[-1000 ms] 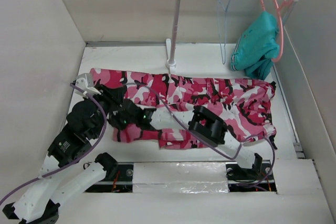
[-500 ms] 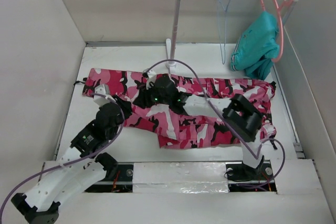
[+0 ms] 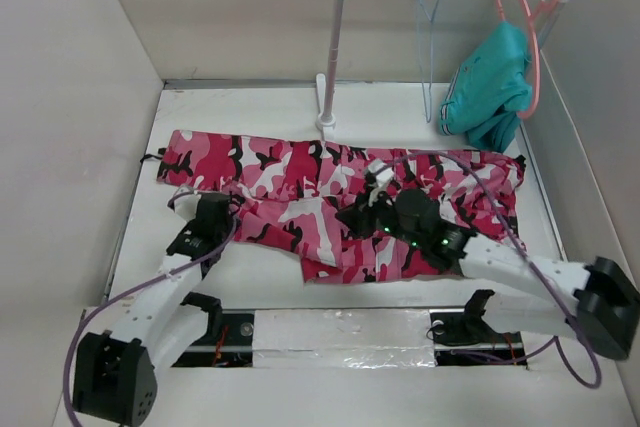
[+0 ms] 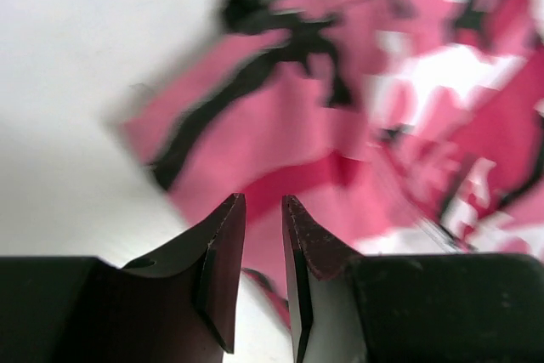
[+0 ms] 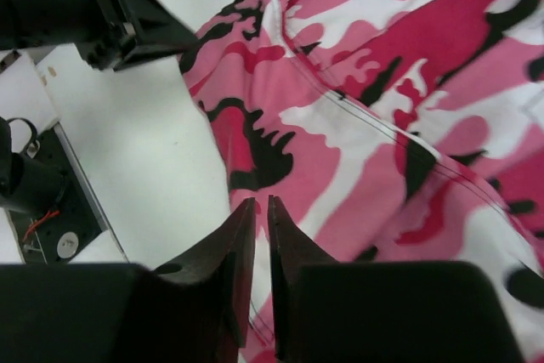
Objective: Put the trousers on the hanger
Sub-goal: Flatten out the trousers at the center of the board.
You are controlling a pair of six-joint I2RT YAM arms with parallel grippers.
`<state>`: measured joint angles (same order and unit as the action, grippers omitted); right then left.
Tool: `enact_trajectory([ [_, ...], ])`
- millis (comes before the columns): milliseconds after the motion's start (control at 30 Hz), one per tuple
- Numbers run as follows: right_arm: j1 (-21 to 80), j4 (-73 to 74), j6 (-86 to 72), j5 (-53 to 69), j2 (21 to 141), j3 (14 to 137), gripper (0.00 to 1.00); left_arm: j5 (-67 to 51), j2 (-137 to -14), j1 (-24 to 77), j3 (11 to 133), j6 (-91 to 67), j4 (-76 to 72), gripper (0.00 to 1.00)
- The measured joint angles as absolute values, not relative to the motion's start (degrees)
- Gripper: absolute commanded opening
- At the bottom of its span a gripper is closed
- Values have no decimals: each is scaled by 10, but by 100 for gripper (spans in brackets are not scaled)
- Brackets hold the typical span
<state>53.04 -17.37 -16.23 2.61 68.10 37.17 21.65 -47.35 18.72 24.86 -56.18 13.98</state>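
Observation:
I should grab the trousers [image 3: 300, 182] with my left gripper by the near leg's hem [image 3: 239, 214]. Then I can straighten that leg and lay it over the other leg for hanging.
The camouflage trousers [image 3: 300, 182] lie spread across the table, from the far left to the right edge. The pale-blue hanger [image 3: 430, 57] hangs empty on the rail at the back. My left gripper [image 3: 222, 209] hovers at the near left hem of the trousers. In the left wrist view [image 4: 259, 201] its jaws stand a narrow gap apart with nothing between them, over blurred pink cloth [image 4: 340, 108]. My right gripper [image 3: 352, 217] is over the middle of the trousers. In the right wrist view [image 5: 261, 201] it is shut and empty above the cloth's near edge [image 5: 374, 125].
A white rail stand [image 3: 330, 57] rises behind the trousers. A coral-pink hanger [image 3: 535, 57] on the rail's right end carries a teal garment [image 3: 490, 82]. Walls close in on the left, back and right. The left arm [image 5: 85, 6] shows in the right wrist view.
The left end of the trousers' near leg now lies folded back toward the far leg. My right gripper has swung from the left part to the middle. My left arm has moved a little to the right.

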Motion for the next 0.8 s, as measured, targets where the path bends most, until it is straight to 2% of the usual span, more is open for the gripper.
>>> enact_trajectory([
  [200, 533, -92, -152, -23, 465, 299, 31, 131, -458, 55, 171, -567, 127, 30],
  [300, 533, -70, -152, -39, 387, 263, 32, 110, -423, 42, 157, -571, 128, 38],
  [333, 533, -60, -152, -44, 369, 254, 32, 105, -416, 40, 155, -571, 128, 47],
  [433, 533, -34, -153, -51, 347, 244, 32, 94, -412, 40, 148, -574, 121, 52],
  [600, 533, -17, -154, -58, 360, 244, 32, 75, -435, 40, 141, -576, 102, 48],
  [800, 533, -17, -157, -66, 373, 244, 31, 59, -442, 40, 135, -585, 92, 32],
])
